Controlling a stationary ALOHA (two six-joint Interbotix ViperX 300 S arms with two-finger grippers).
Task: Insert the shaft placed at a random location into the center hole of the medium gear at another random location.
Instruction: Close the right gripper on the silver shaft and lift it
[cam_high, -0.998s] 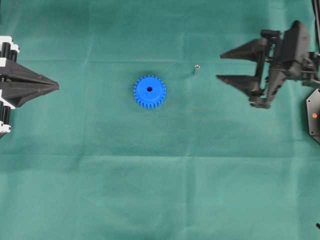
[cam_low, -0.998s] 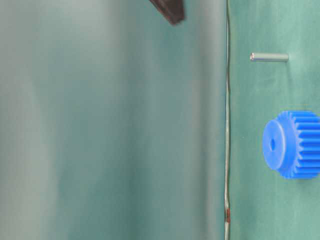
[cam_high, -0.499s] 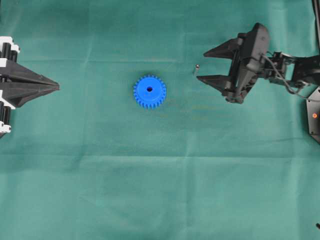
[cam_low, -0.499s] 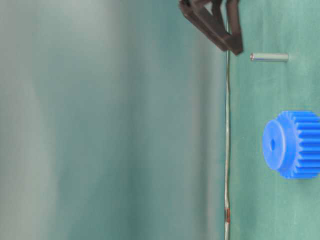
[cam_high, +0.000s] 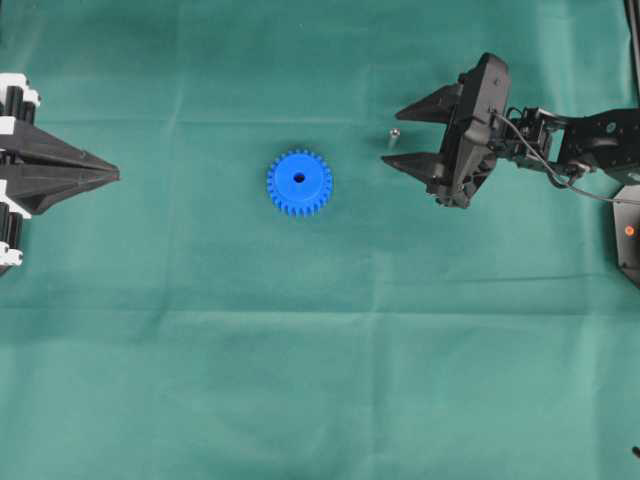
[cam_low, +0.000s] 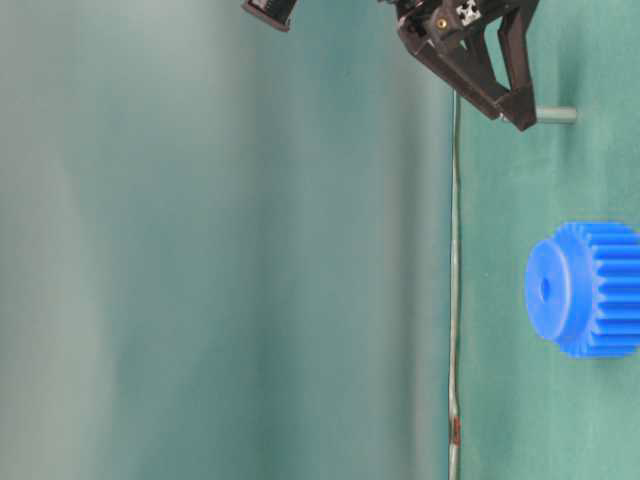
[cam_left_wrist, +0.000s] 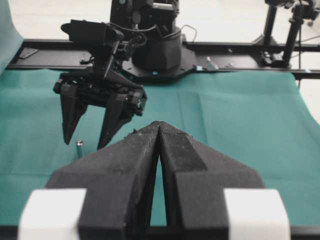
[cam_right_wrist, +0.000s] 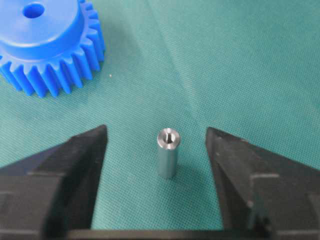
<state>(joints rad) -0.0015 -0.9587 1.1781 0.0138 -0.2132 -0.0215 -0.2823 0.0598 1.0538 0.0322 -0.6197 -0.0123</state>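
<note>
The robot's right gripper should next grip the shaft by its dimpled top end (cam_high: 395, 133) to fit the shaft into the medium gear's center hole (cam_high: 298, 178).
The shaft (cam_high: 394, 133) stands upright on the green cloth, a small silver pin (cam_right_wrist: 167, 152) with a dimpled top. My right gripper (cam_high: 392, 136) is open, with one black finger on each side of the shaft and gaps on both sides. The left wrist view shows that gripper (cam_left_wrist: 84, 144) hanging over the shaft (cam_left_wrist: 79, 148). The medium gear (cam_high: 299, 183), bright blue, lies flat to the shaft's left with its center hole (cam_high: 299, 179) facing up and nothing in it. My left gripper (cam_high: 115, 175) rests shut and holds nothing at the far left edge, its fingertips (cam_left_wrist: 159, 123) pressed together.
Green cloth covers the whole table. A dark block with an orange dot (cam_high: 627, 230) sits at the right edge. The right arm's base (cam_left_wrist: 155, 45) and a black rail stand beyond the cloth's far side.
My right gripper has travelled left and down from the table's right edge until its fingers flank the shaft, and its jaws have stayed about as wide open. The gear, shaft and left gripper have not moved.
</note>
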